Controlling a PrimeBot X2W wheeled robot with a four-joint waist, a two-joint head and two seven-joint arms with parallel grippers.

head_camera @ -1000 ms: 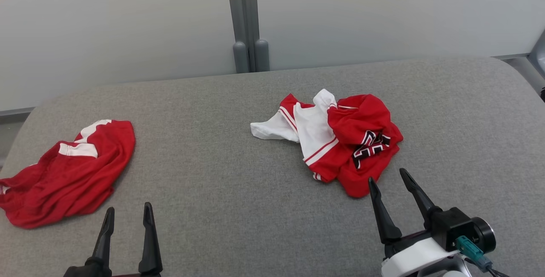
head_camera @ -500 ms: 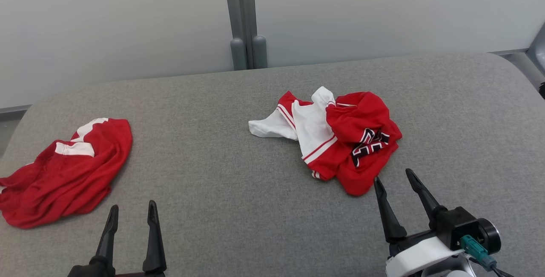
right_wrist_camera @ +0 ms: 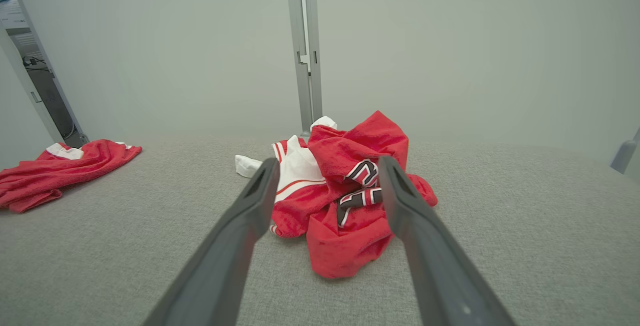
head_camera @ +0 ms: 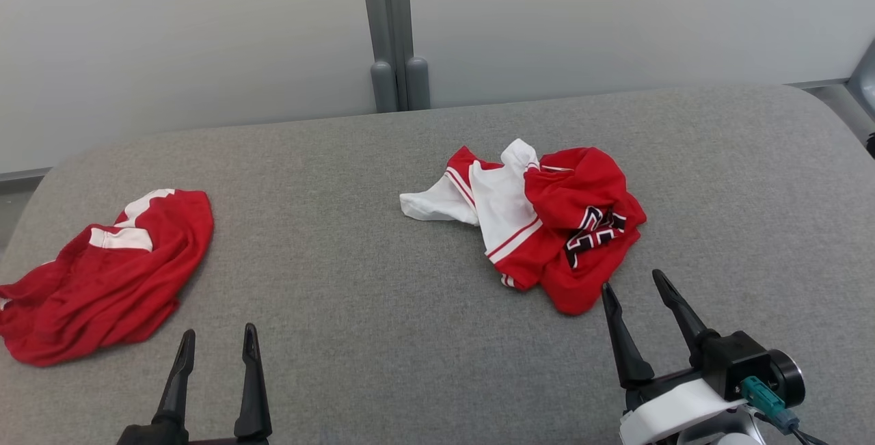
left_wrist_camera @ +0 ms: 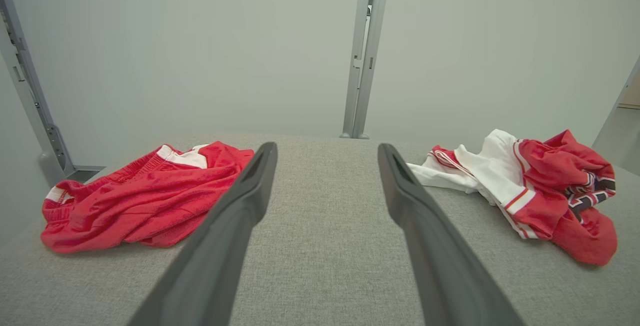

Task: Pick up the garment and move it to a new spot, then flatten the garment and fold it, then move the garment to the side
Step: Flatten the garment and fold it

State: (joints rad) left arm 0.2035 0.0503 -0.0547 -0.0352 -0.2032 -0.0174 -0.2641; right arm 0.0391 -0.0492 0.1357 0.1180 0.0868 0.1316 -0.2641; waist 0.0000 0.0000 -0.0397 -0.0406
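I need to grab the jersey by the edge of its white sleeve (head_camera: 411,206) with my left gripper next. That edge sticks out, while the jersey's body (head_camera: 584,227) lies bunched in a crumpled heap.
The garment (head_camera: 547,226), a crumpled red and white jersey with black lettering, lies on the grey padded table (head_camera: 383,308), right of centre. My right gripper (head_camera: 631,279) stands open just short of its near edge, apart from the cloth. In the right wrist view the garment (right_wrist_camera: 345,191) lies straight ahead beyond the open right gripper (right_wrist_camera: 328,160). My left gripper (head_camera: 219,329) is open near the front left, with nothing in it. In the left wrist view the open left gripper (left_wrist_camera: 326,146) points at bare table, with the garment (left_wrist_camera: 540,186) off to the right.
A second red garment with white trim (head_camera: 109,274) lies bunched at the table's left edge, also in the left wrist view (left_wrist_camera: 145,196). A grey post (head_camera: 393,28) stands against the pale wall behind the table. The table's far corners are rounded.
The head camera has shifted slightly, so the scene sits a little higher. Both grippers have edged a little to the right in the view. The garments lie as before.
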